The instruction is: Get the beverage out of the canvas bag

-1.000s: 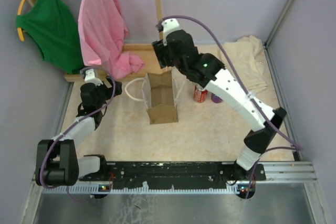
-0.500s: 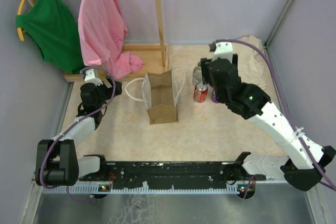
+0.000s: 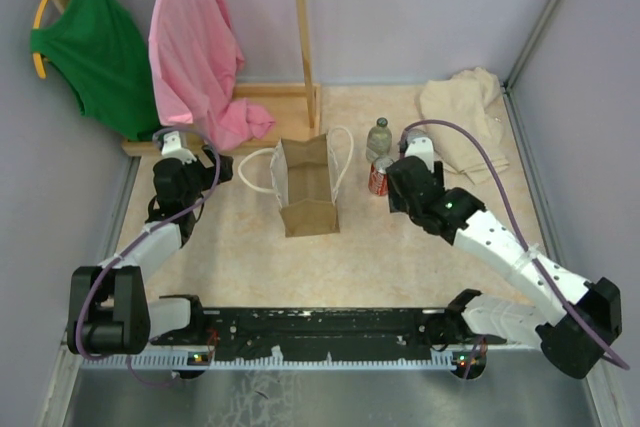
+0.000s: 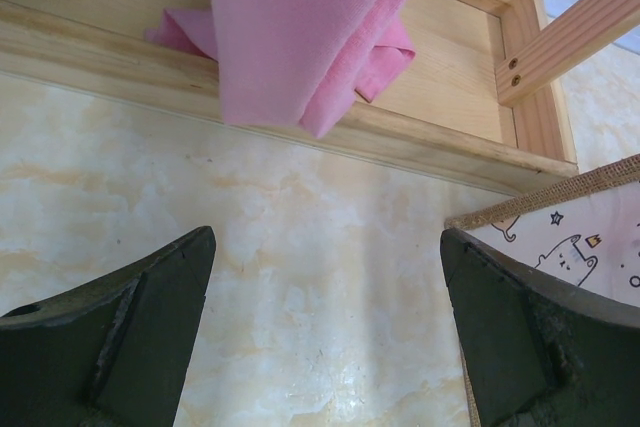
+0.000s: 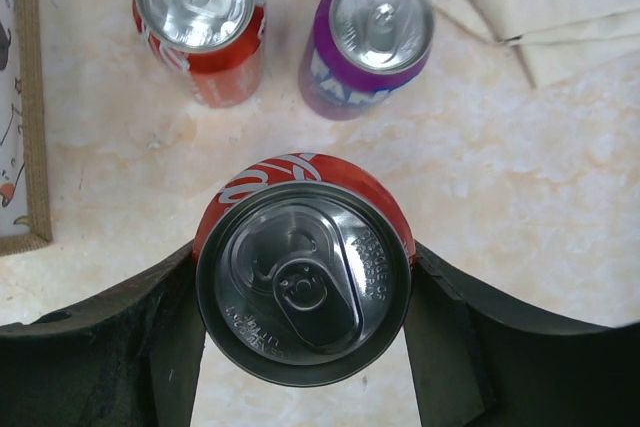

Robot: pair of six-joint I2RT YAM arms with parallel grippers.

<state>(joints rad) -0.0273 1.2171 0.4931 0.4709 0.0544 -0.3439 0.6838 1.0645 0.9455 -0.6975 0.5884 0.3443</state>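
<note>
My right gripper needs to keep holding the red soda can point(image 5: 300, 277) and lower it about 9 cm until the can reaches the table. The can is well above the table and would fall onto it if I let go now.
The tan canvas bag point(image 3: 305, 187) with white loop handles stands open at the table's middle; its edge shows in the left wrist view point(image 4: 590, 217) and the right wrist view point(image 5: 20, 97). My right gripper point(image 5: 303, 287) is shut on a red soda can point(image 5: 300, 277), held upright, fingers against both its sides. In the top view the right gripper point(image 3: 405, 190) sits right of the bag and hides the can. My left gripper point(image 4: 330, 327) point(image 3: 195, 162) is open and empty over bare table, left of the bag.
A second red can point(image 5: 205, 22), two purple cans point(image 5: 370, 37) and a clear bottle point(image 3: 379, 137) stand just beyond the held can. Beige cloth point(image 3: 465, 117) lies at back right. A wooden rack base point(image 4: 450, 57) with a pink shirt point(image 3: 195, 47) and a green shirt point(image 3: 90, 42) stands at back left.
My right arm swung from over the bag's far side to the right and then lower and nearer, beside the standing cans. The left arm has not moved.
</note>
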